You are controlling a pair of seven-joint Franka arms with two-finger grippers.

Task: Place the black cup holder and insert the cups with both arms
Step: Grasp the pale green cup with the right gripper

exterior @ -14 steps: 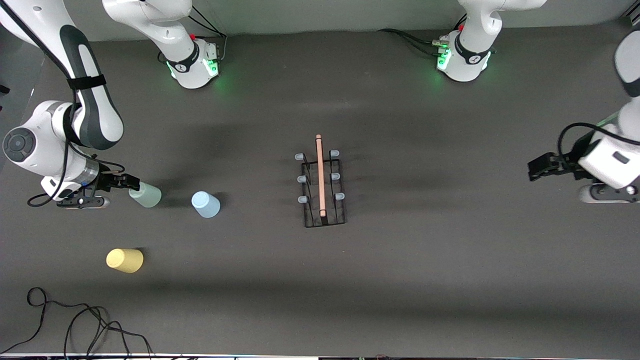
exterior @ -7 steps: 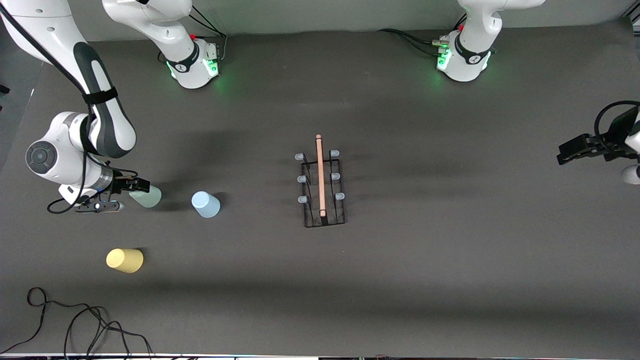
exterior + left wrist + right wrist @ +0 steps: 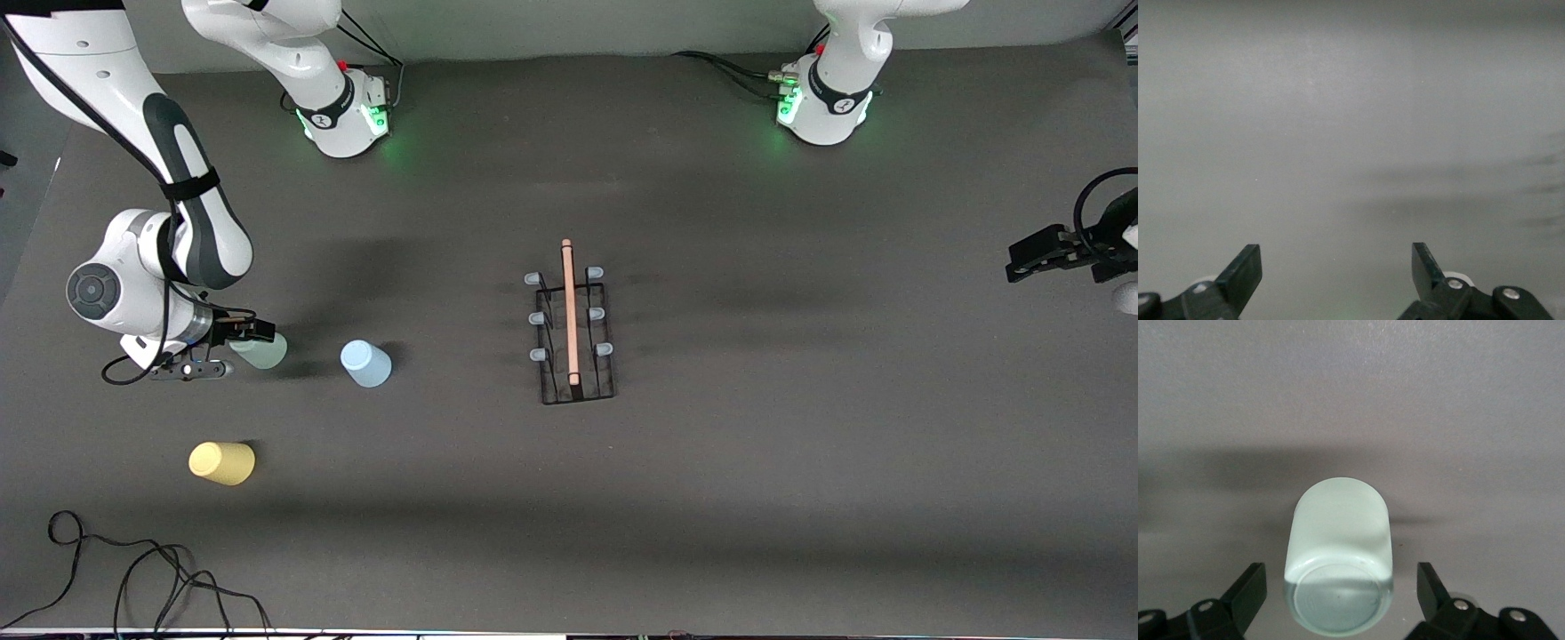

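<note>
I should close my right gripper on the green cup's base now, because its fingers sit on either side of the cup's base.
The black cup holder (image 3: 574,336) stands mid-table with its wooden rod handle on top and all its pegs bare. The pale green cup (image 3: 264,350) stands upside down toward the right arm's end. My right gripper (image 3: 249,335) is open, its fingers either side of the cup's base without touching. In the right wrist view the green cup (image 3: 1338,550) shows base-on between my right gripper's (image 3: 1340,590) fingers. The light blue cup (image 3: 365,364) sits beside it, toward the holder. The yellow cup (image 3: 222,463) lies nearer the front camera. My left gripper (image 3: 1015,265) is open and empty at the left arm's end; my left gripper (image 3: 1337,270) shows over bare table.
Loose black cables (image 3: 133,569) lie at the table's front corner on the right arm's end. The two green-lit arm bases (image 3: 347,111) stand along the back edge. Dark grey mat (image 3: 756,462) lies around the holder.
My right gripper has moved down at the green cup, so its fingers now flank the cup's base. My left gripper has drawn away toward the left arm's end of the table.
</note>
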